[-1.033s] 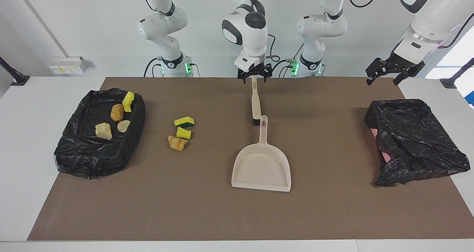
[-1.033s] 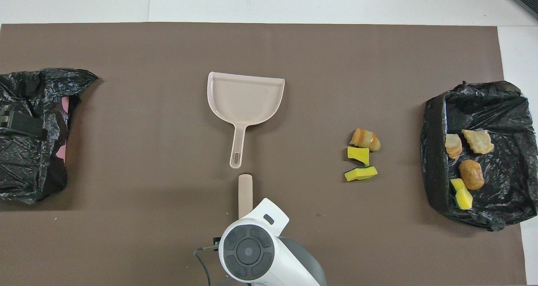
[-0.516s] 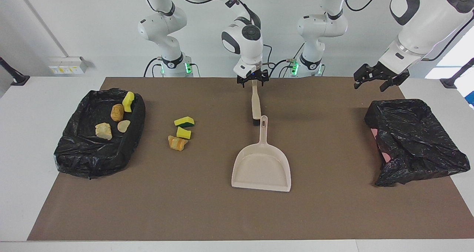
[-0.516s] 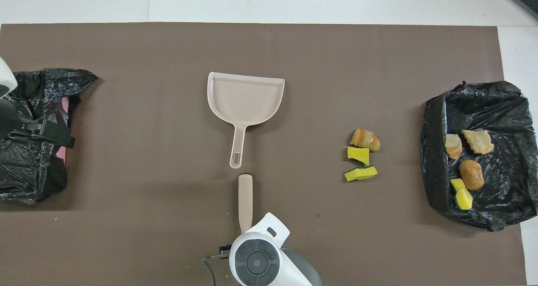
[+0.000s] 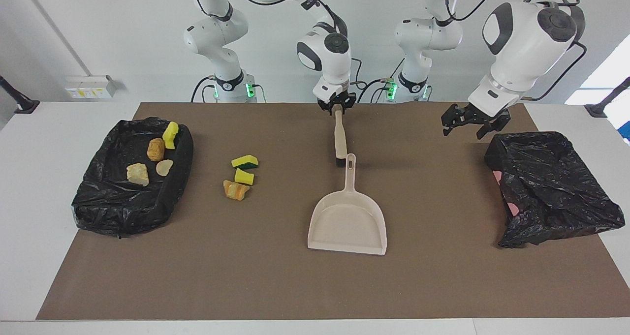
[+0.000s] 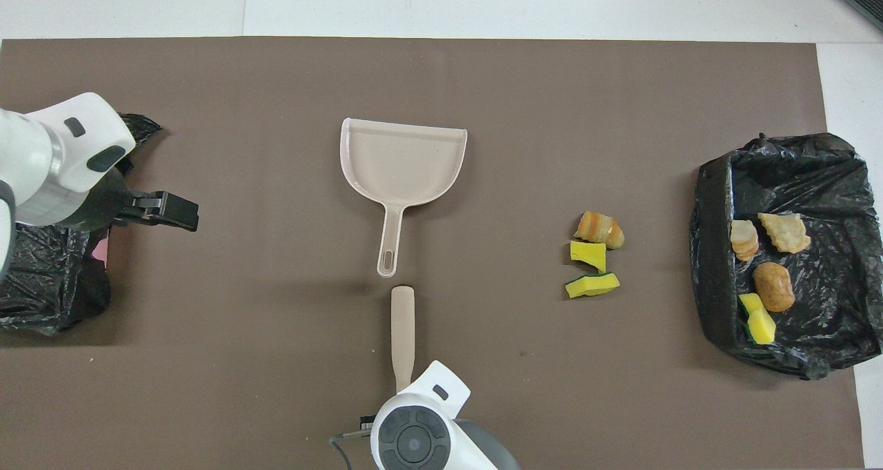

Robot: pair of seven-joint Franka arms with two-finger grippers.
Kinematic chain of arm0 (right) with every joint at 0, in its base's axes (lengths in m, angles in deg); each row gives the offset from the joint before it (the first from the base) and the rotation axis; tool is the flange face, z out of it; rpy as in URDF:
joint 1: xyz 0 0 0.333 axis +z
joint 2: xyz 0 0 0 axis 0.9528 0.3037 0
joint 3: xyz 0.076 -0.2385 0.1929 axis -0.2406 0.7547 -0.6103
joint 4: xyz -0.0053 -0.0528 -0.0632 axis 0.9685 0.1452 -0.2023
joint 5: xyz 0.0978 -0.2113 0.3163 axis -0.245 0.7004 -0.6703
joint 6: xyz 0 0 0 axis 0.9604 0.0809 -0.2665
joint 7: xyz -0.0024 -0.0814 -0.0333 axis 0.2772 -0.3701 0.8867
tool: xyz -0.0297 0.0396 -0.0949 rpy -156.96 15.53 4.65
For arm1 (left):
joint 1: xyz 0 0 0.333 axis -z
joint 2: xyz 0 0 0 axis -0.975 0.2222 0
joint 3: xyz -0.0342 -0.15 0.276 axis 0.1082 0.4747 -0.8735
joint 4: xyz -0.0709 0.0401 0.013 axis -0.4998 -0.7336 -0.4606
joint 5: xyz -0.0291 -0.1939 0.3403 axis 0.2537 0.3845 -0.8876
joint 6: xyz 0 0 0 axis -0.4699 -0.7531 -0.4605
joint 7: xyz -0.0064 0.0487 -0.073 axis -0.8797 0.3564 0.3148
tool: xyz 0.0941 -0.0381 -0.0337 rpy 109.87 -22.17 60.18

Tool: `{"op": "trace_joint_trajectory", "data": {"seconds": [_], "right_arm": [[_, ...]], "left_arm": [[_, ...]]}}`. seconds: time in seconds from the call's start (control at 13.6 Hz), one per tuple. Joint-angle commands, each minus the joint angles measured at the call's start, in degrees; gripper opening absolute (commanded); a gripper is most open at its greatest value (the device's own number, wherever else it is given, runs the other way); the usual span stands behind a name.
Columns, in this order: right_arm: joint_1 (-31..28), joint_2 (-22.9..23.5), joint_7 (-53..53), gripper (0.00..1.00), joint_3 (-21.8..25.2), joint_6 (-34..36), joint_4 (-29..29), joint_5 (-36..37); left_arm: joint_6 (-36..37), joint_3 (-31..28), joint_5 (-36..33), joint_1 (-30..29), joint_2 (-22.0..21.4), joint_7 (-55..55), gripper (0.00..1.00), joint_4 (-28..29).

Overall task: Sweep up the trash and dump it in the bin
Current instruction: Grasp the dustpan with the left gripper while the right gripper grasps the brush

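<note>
The broad pan of the dustpan is far wider than my fingers can open, so my left gripper should next grab the dustpan by its narrow handle (image 6: 390, 237) to pick it up.
Three pieces of trash lie on the brown mat: a yellow piece of squash with green rind, another yellow piece (image 5: 244, 176) and a golden-brown chunk (image 5: 236, 189) of bread. Several more scraps (image 5: 155, 149) sit in the black-lined bin (image 5: 183, 153) at the right arm's end. The beige brush (image 5: 339, 138) lies flat, bristles toward the dustpan (image 5: 347, 222). My right gripper (image 5: 337, 107) is shut on the end of the brush handle (image 6: 403, 325); its wrist hides it from above. My left gripper (image 5: 461, 128) hangs open and empty over the mat beside the crumpled bag.
A crumpled black bag (image 5: 551, 187) with pink showing under it lies at the left arm's end of the table. The dustpan's handle (image 6: 390, 242) points toward the robots, almost touching the brush. The mat (image 5: 275, 286) covers most of the white table.
The right gripper came down onto the brush handle's end and closed on it. The left arm swung in from the table's end and lower, still open. Brush, dustpan and trash have not moved.
</note>
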Motion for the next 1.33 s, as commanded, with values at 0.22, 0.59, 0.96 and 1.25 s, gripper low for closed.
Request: {"op": "trace_joint_trajectory", "data": {"seconds": [0.22, 0.59, 0.96, 1.25], "right_arm": [[-2.4, -2.5, 0.7, 0.0, 0.4, 3.0, -1.2, 0.0], [-14.4, -18.3, 11.7, 0.0, 0.4, 21.5, -0.2, 0.5], [-32.0, -21.5, 30.7, 0.0, 0.5, 33.2, -2.8, 13.2], [-41.2, -18.4, 44.4, 0.0, 0.3, 31.2, -1.5, 23.0]], "left_arm": [[-12.1, -0.8, 2.6, 6.6, 3.3, 8.5, 1.0, 2.4], [-23.7, -0.9, 3.0, 16.3, 11.4, 20.8, 1.0, 1.9], [-27.0, -1.0, 2.9, 23.2, 16.8, 22.8, 1.0, 2.1], [-26.9, -1.1, 2.0, 25.9, 18.6, 25.7, 1.0, 2.4]]}}
